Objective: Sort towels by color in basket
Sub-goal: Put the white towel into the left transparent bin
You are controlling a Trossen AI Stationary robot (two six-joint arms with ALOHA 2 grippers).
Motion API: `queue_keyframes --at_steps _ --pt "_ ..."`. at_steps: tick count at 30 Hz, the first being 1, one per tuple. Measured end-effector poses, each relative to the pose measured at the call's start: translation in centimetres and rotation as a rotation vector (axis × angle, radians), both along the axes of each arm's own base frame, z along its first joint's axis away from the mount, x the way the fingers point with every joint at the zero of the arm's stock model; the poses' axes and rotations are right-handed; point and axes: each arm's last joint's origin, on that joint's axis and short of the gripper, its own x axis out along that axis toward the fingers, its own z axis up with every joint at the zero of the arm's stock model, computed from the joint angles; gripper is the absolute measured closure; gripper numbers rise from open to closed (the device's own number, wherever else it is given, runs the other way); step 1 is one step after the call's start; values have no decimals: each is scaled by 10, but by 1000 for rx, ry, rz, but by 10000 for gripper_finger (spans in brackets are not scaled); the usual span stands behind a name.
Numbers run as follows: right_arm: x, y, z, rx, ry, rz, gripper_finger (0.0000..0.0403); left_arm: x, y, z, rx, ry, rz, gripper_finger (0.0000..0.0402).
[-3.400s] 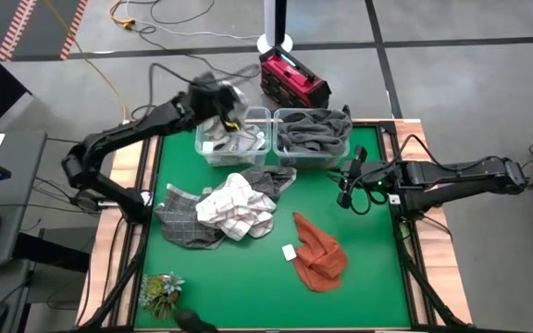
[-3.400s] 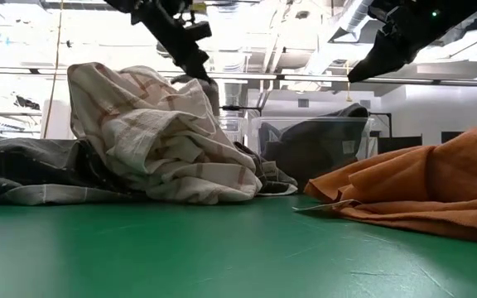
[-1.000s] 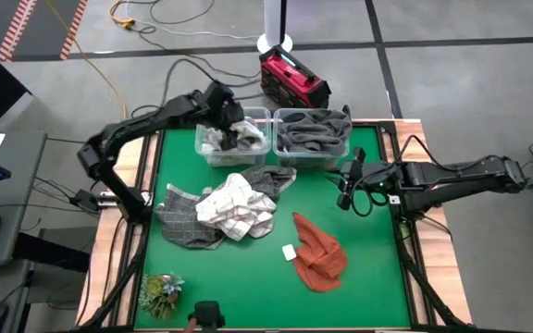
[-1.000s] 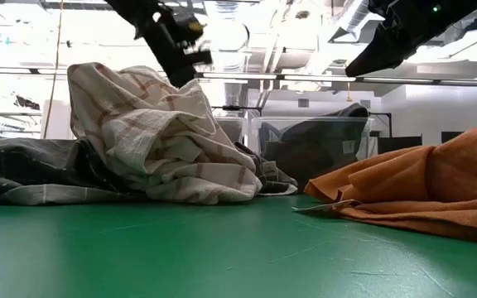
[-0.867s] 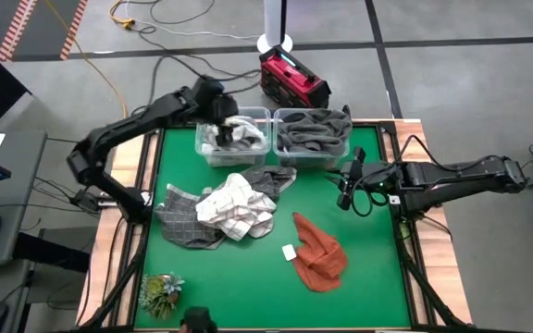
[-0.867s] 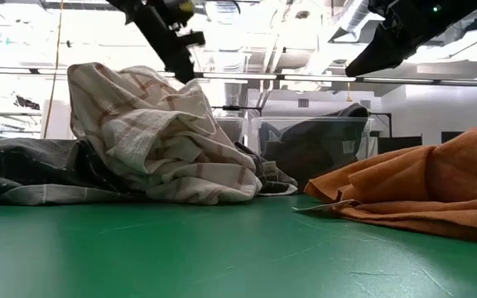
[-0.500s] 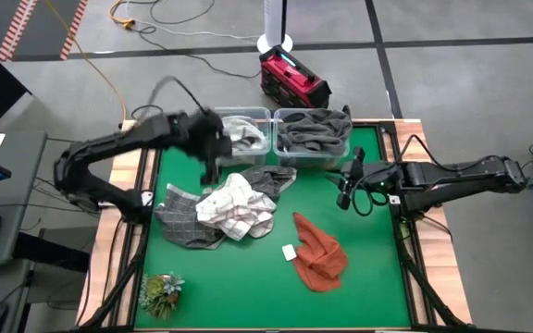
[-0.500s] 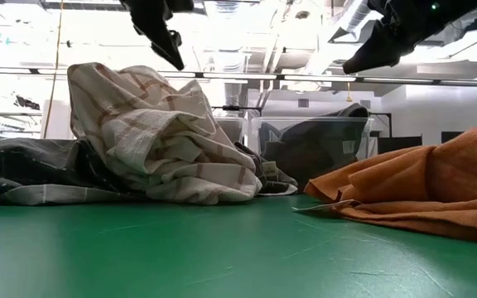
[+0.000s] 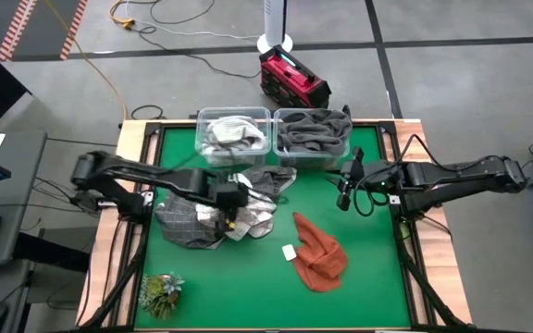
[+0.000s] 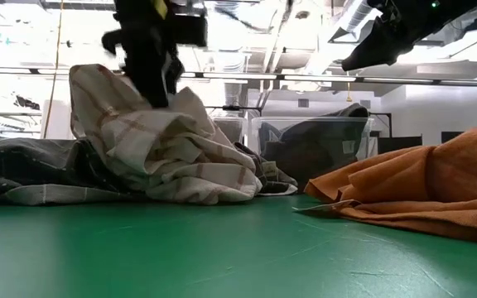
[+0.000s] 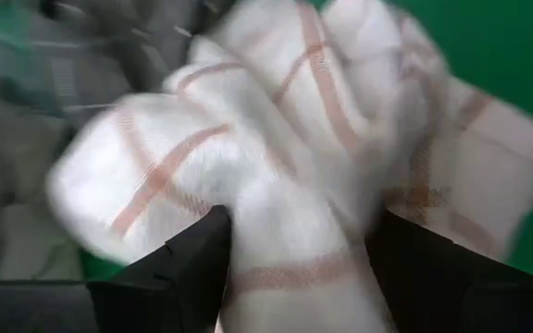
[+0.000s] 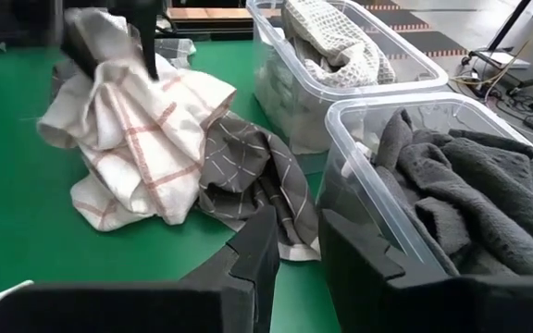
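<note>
I need to sort the white checked towel into the clear bin with the pale towel (image 9: 234, 135), so my left gripper should grab it by its raised fold (image 9: 245, 220).
A white towel with rust checks (image 9: 248, 215) lies crumpled on top of grey checked towels (image 9: 185, 225) at the table's middle left. My left gripper (image 9: 230, 205) is down on the white towel's top (image 10: 172, 124), open. An orange towel (image 9: 320, 252) lies crumpled to the right. At the far edge, one clear bin (image 9: 234, 139) holds a pale towel and another clear bin (image 9: 313, 134) holds dark grey towels. My right gripper (image 9: 344, 196) hangs above the table near the dark-towel bin; its fingers stand a little apart with nothing between them. My left gripper comes down from above onto the white checked towel's raised top. A ridge of the cloth (image 11: 294, 194) fills the gap between its two open fingers (image 11: 192, 264). The towel rests on the pile, not lifted.
A small green plant (image 9: 160, 291) stands at the near left corner. A small white tag (image 9: 289, 252) lies beside the orange towel. Bare green mat (image 9: 239, 287) stretches along the near edge. A red box (image 9: 292, 79) sits on the floor beyond the bins.
My left gripper has left the pale-towel bin, swung toward the near edge and dropped onto the white checked towel. Its fingers have stayed open.
</note>
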Motion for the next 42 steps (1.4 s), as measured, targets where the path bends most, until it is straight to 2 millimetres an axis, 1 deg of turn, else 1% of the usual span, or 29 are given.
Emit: queue_keyframes --at_steps 4,6,9,12,13,14,17,20,27,34,37,40,42 --pt "0 0 0 -9 3 4 290 22 -2 -37 27 88 -58 170" --pt "0 0 0 -9 5 4 290 28 -5 -45 47 93 -116 194" --pt "0 0 -1 -9 13 4 290 34 -9 -37 62 42 -178 266" --pt "-1 0 -1 -10 19 4 290 32 -7 -22 63 20 -193 362" --pt "-1 0 -1 -9 19 4 290 31 -6 -15 65 4 -193 380" --pt "-1 0 -1 -9 19 4 290 29 -5 -6 67 -23 -190 385" --pt "-1 0 -1 1 15 -1 290 19 0 27 81 -129 -163 392" --pt "-1 0 -1 7 12 -4 290 3 6 62 153 -252 -114 395" --pt "0 0 -1 14 1 -7 290 -50 28 145 489 -597 39 396" --pt "0 0 0 5 -1 -3 290 -104 61 225 902 -947 248 395" --pt "0 0 1 1 -9 0 290 -123 73 248 1011 -1110 318 394" --pt "1 0 1 -4 -14 2 290 -137 82 263 1084 -1266 356 394" --pt "1 0 1 -6 -13 3 290 -144 89 271 1177 -1319 391 393"
